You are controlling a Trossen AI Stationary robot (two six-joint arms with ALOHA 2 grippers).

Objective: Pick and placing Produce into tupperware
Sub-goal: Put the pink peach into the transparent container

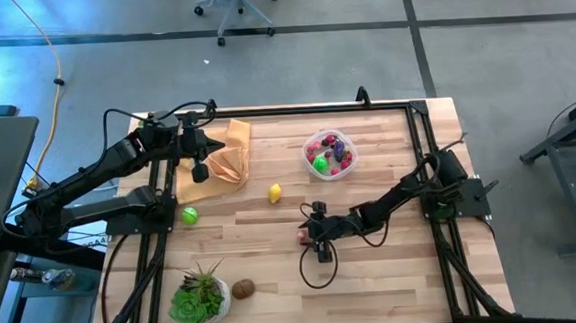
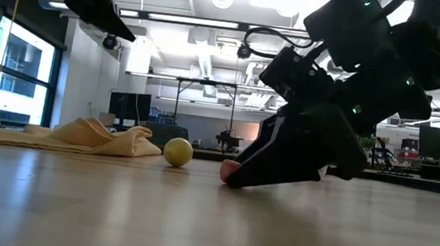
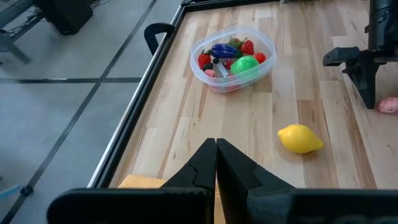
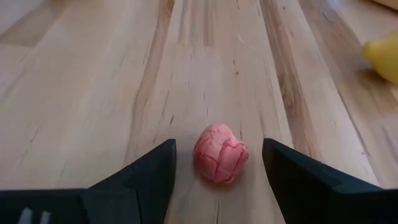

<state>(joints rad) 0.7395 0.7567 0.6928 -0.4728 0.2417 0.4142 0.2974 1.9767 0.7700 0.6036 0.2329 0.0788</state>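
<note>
I should close my right gripper now, and it would hold the piece. My fingertips are level with the pink piece (image 4: 220, 154) in the right wrist view.
A small pink-red produce piece (image 4: 220, 153) lies on the wooden table. My right gripper (image 4: 219, 163) is open and low over the table, with one finger on each side of the piece and a gap on both sides. In the high view this gripper (image 1: 311, 236) is at the table's middle. The clear tupperware (image 1: 330, 154) stands at the far middle and holds several colourful produce pieces. A yellow lemon (image 1: 275, 192), a green ball (image 1: 189, 215) and a brown piece (image 1: 243, 288) lie loose. My left gripper (image 3: 216, 149) is shut and hangs above the tan cloth (image 1: 223, 157).
A leafy plant in a white pot (image 1: 198, 297) stands at the near left. The crumpled tan cloth (image 2: 95, 137) lies at the far left. Black frame rails (image 1: 420, 113) run along the table's edges. Bare wood lies between my right gripper and the tupperware (image 3: 233, 59).
</note>
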